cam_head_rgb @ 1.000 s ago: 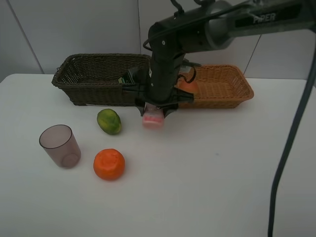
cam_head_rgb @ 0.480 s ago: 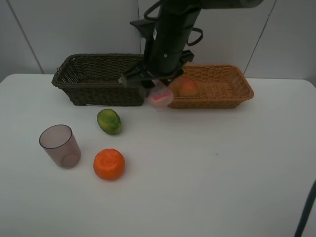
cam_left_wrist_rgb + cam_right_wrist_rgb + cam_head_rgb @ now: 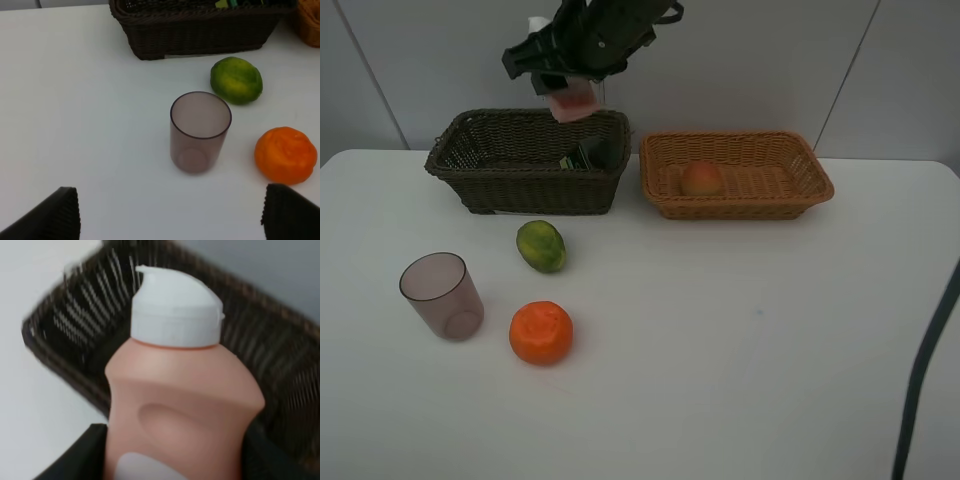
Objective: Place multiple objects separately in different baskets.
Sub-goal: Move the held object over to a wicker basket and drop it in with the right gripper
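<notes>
The pink bottle is in my right gripper above the dark brown basket's rim. I need to lower the bottle into the basket before my right gripper lets go of it.
My right gripper (image 3: 570,88) is shut on the small pink bottle (image 3: 571,103) with a white cap and holds it in the air above the dark brown basket (image 3: 480,180). The right wrist view shows the bottle (image 3: 180,395) close up over that basket (image 3: 285,350). A dark green bottle (image 3: 590,155) lies inside the dark basket. The peach-like fruit (image 3: 700,178) lies in the tan basket (image 3: 815,190). The green fruit (image 3: 541,246), the orange (image 3: 541,332) and the mauve cup (image 3: 442,296) are on the table. My left gripper (image 3: 170,215) is open, short of the cup (image 3: 200,131).
The white table (image 3: 740,340) ends at a pale wall behind the baskets. In the left wrist view the green fruit (image 3: 236,80) and the orange (image 3: 286,155) lie beside the cup, with the dark basket (image 3: 195,35) beyond them. A dark cable (image 3: 920,360) hangs at the right.
My right gripper has lifted the pink bottle from the table in front of the baskets and carried it up and left, to above the dark brown basket. The other objects have not moved.
</notes>
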Controlling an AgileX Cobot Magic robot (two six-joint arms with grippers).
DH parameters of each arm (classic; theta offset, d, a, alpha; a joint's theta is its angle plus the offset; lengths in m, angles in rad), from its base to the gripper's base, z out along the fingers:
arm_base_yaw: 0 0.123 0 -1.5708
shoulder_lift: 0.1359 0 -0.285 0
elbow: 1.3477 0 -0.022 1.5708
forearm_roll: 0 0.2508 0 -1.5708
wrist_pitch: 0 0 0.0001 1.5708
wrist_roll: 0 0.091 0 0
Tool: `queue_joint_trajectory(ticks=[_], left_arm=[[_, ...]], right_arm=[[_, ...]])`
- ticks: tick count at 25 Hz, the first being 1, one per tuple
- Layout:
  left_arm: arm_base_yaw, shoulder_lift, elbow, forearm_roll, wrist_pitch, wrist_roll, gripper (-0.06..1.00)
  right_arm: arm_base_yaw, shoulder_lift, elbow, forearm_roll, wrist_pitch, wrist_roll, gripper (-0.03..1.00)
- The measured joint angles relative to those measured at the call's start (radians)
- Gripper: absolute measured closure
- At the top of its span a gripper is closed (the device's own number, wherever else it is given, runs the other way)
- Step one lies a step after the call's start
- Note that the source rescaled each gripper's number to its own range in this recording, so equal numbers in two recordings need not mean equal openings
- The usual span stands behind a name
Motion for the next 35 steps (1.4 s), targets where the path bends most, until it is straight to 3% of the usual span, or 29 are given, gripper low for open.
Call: queue_joint_trajectory(ticks=[3, 9, 20, 35], left_arm=[[0.0, 0.0, 0.0, 0.0, 0.0, 0.0, 0.01], [0.0, 0.0, 0.0, 0.0, 0.0, 0.0, 0.01], [0.0, 0.0, 0.0, 0.0, 0.0, 0.0, 0.01], [0.0, 0.0, 0.0, 0.0, 0.0, 0.0, 0.01]], right_arm=[[0.0, 0.043, 0.0, -0.006, -0.153, 0.0, 0.73], [0.0, 0.13, 0.0, -0.028, -0.335, 0.0, 0.73], [-0.032, 0.289, 0.0, -0.027, -0.587, -0.001, 0.73], [-0.048, 0.353, 0.0, -0.025, -0.647, -0.001, 0.72]])
